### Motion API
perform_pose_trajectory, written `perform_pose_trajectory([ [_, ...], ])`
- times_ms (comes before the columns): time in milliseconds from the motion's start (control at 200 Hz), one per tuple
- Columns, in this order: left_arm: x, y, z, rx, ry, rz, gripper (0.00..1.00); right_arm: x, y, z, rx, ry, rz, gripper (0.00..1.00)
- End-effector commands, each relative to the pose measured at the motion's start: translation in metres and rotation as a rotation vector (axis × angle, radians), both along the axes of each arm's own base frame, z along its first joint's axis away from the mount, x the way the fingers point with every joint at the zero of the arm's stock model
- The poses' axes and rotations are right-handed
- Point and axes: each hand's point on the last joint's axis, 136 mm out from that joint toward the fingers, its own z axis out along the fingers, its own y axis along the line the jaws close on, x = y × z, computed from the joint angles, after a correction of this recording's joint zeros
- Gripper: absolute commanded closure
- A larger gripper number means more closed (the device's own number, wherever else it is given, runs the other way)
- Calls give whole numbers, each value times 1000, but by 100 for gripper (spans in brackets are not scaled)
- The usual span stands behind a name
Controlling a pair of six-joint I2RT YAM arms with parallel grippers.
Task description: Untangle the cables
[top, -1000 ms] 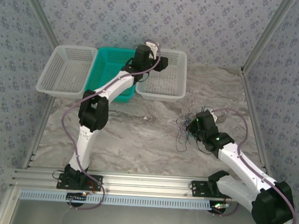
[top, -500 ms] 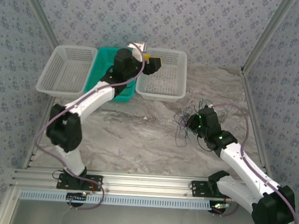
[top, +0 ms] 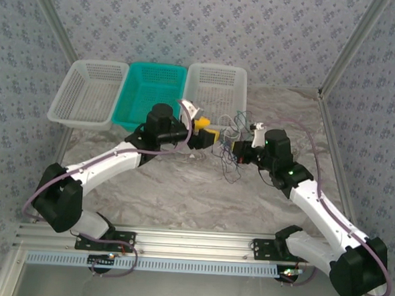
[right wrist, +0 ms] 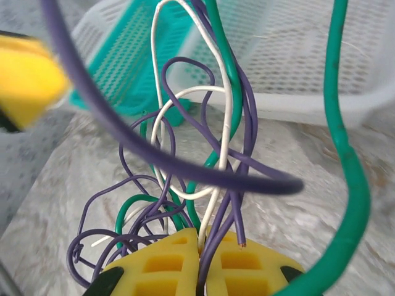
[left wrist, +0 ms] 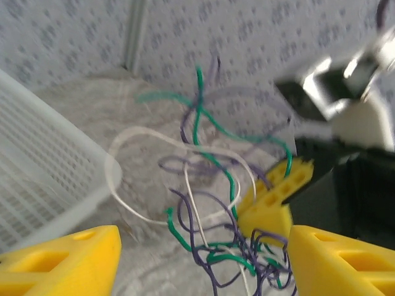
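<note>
The white wire needs to be untangled from the purple and green wires, so my left gripper should next grab only that wire, by its protruding loop (left wrist: pixel 112 169).
The cables (top: pixel 228 156) are a loose tangle of thin purple, green and white wires hanging above the marble table's middle. My right gripper (right wrist: pixel 199 264) is shut on several strands of the tangle; purple, white and green wires rise from between its yellow fingers. In the top view the right gripper (top: pixel 240 149) holds the bundle from the right. My left gripper (top: pixel 211 137) faces it from the left, open. In the left wrist view the cables (left wrist: pixel 210 209) hang between and beyond the left gripper's (left wrist: pixel 203 265) wide-spread yellow fingers (left wrist: pixel 62 265), touching neither.
Three baskets stand along the back wall: a white one (top: pixel 87 93) at left, a teal one (top: pixel 154 92) in the middle, another white one (top: pixel 216 89) just behind the tangle. Aluminium posts frame the table's sides.
My left arm swung down from over the baskets to the table's middle and its jaws opened wider. The right gripper carried the tangle up and leftward toward it.
</note>
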Motion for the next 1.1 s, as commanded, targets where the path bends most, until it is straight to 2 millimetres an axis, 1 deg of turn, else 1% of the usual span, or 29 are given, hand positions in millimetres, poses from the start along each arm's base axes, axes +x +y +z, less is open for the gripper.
perform_pose_trajectory([
  [0,-7,6,2,8,-37,-11,28,-13,23,20,-54,-125,201,100],
  [90,3,14,-2,4,-19,49,28,-16,28,17,-87,-117,242,100],
  [175,9,20,5,-84,17,42,28,-18,33,14,-84,-90,269,100],
  [315,30,35,1,-170,96,108,28,-20,41,13,-63,-65,300,100],
  [355,34,40,4,-204,98,128,28,-21,42,13,-62,-61,306,100],
  [440,34,47,12,-261,90,126,27,-22,43,15,-57,-63,310,100],
  [495,29,43,16,-265,86,83,28,-23,44,18,-47,-69,315,100],
  [595,24,34,17,-279,102,26,34,-24,47,24,-23,-85,324,100],
  [640,25,34,16,-284,106,30,41,-23,47,27,-14,-90,323,100],
  [750,26,34,15,-294,114,37,67,-22,48,31,-1,-93,316,100],
  [809,24,33,17,-300,108,22,77,-20,46,30,-4,-88,296,100],
  [889,20,32,19,-292,99,1,87,-19,45,29,-5,-87,283,100],
  [959,19,33,18,-282,94,2,100,-17,42,27,-8,-87,266,100],
  [1009,19,34,18,-278,87,10,100,-16,40,23,-16,-85,249,100],
  [1094,19,40,28,-292,73,37,100,-10,29,12,-55,-67,180,100],
])
